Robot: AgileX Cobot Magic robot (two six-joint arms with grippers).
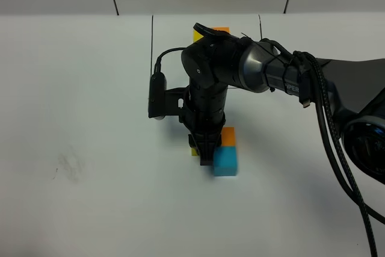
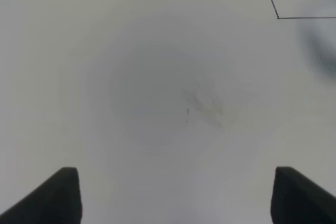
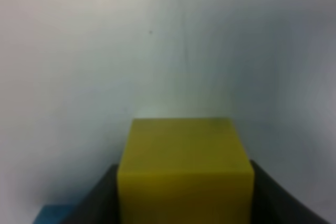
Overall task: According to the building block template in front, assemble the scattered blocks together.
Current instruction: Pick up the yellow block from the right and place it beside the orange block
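Observation:
The yellow cube's lower edge (image 1: 194, 153) sits low on the tabletop beside the orange cube, so it is now time for my right gripper to open and release the yellow cube.
My right gripper (image 1: 203, 152) reaches to the table's middle and is shut on the yellow cube (image 3: 184, 171), of which only an edge (image 1: 194, 150) shows in the high view. Whether the cube rests on the table I cannot tell. The orange cube (image 1: 228, 136) and light blue cube (image 1: 226, 161) lie touching each other just right of the gripper; a blue corner (image 3: 52, 214) shows in the right wrist view. The template (image 1: 220, 30) lies at the far edge, its yellow and orange cubes partly hidden by the arm, its blue one hidden. My left gripper (image 2: 181, 203) is open over bare table.
The template's thin black frame line (image 1: 151, 46) runs down the table's far middle; its corner (image 2: 277, 18) shows in the left wrist view. A faint grey smudge (image 1: 69, 167) marks the left of the white table. The right arm's cables (image 1: 337, 148) hang at the right.

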